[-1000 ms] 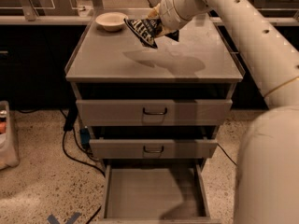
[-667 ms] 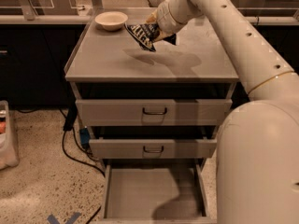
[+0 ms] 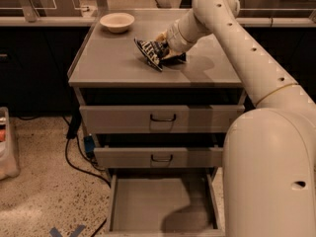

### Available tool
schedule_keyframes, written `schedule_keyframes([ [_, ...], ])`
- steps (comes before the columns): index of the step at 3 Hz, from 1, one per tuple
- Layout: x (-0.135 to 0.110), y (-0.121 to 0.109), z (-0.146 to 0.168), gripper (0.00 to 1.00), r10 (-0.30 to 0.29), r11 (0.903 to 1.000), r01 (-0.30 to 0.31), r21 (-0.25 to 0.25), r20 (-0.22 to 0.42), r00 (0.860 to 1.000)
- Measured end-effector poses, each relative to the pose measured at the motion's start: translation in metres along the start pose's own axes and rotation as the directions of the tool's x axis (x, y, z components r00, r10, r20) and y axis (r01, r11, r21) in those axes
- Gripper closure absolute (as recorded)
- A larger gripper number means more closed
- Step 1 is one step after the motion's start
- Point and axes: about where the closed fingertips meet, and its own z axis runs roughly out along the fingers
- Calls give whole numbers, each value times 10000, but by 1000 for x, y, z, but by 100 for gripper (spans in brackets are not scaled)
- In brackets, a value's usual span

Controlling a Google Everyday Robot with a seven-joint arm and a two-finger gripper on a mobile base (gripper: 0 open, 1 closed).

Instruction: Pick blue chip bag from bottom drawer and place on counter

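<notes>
The chip bag's lower edge (image 3: 157, 65) touches the counter and the bag would lie there, so my gripper should open now.
The blue chip bag (image 3: 150, 52), dark foil with white markings, is held tilted in my gripper (image 3: 165, 50). Its lower edge is at or just above the counter (image 3: 113, 68). The gripper is shut on the bag's right side and reaches in from the right over the middle of the counter. The bottom drawer (image 3: 163, 206) is pulled open below, and its grey floor is bare.
A cream bowl (image 3: 117, 21) stands at the counter's back left corner. The two upper drawers (image 3: 163, 118) with dark handles are shut. My arm and base (image 3: 266, 162) fill the right side. Cables (image 3: 79, 147) run down the cabinet's left onto the speckled floor.
My gripper has moved down with the bag, from well above the counter to its surface. The bowl and the drawers have not moved.
</notes>
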Motion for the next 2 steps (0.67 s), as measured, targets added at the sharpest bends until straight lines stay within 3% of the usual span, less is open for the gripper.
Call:
schedule_keyframes([
  [1, 0, 0, 0, 100, 0, 10000, 0, 0, 0, 10000],
  [2, 0, 0, 0, 81, 0, 10000, 0, -1, 1, 10000],
])
